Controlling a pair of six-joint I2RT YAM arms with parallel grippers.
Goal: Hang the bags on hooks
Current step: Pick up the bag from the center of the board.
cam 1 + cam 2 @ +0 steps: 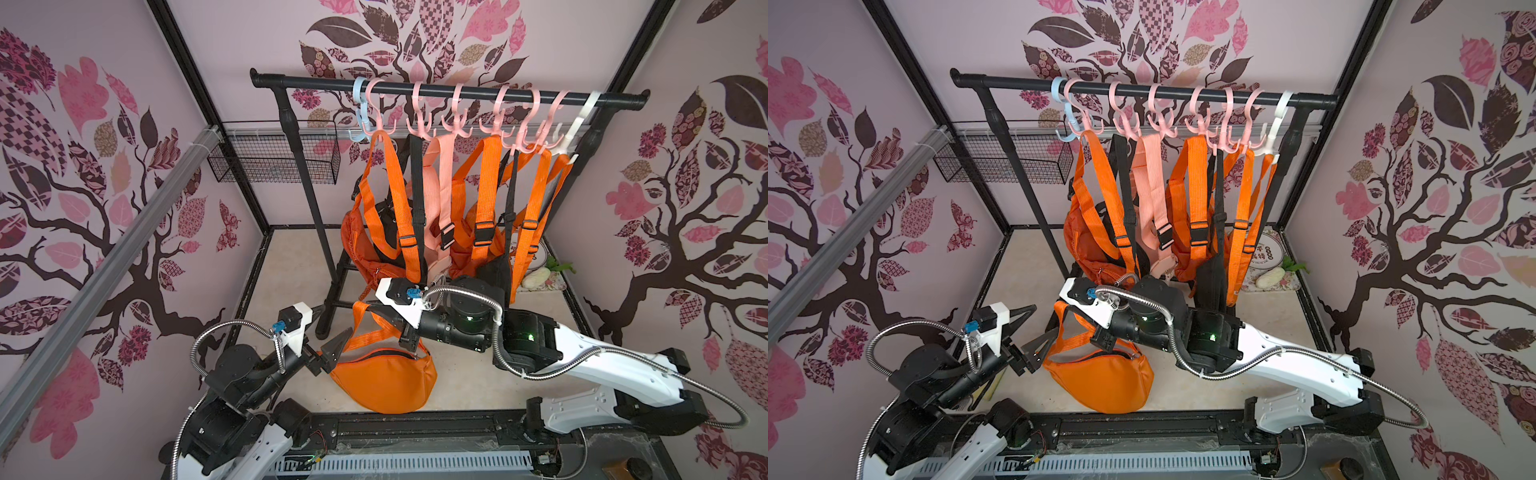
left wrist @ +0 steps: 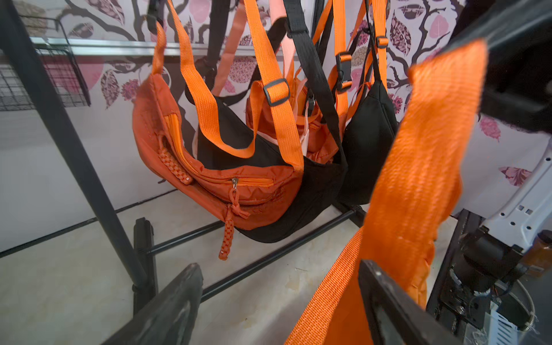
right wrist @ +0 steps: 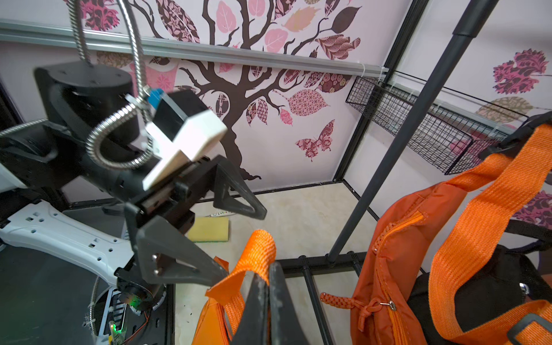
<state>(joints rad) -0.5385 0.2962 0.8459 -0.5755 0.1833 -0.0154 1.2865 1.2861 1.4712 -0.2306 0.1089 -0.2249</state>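
The robot's left gripper next needs to grab the orange strap [image 1: 360, 318], apart from the robot's right gripper, and leave a free stretch of it to hang on the hook [image 1: 359, 108].
An orange bag [image 1: 382, 382] [image 1: 1100, 384] hangs low near the front, its body close to the floor. My right gripper [image 3: 265, 268] [image 1: 368, 309] is shut on the top of its orange strap [image 3: 260, 248] and holds it up. My left gripper [image 2: 277, 283] [image 1: 328, 332] stands open at the bag's left end, and the strap [image 2: 418, 179] runs between its fingers, close to one finger [image 2: 382, 298]. Pink hooks [image 1: 419, 120] hang along the black rail [image 1: 415, 85]. A light blue hook [image 1: 360, 110] at the rail's left end carries nothing.
Several orange, black and pink bags [image 1: 399, 232] hang from the pink hooks right behind the held strap. The rack's slanted post [image 1: 307, 195] and base bars [image 2: 268, 254] stand close by. A wire basket [image 1: 274, 153] is on the back wall; a yellow sponge [image 3: 209, 228] lies on the floor.
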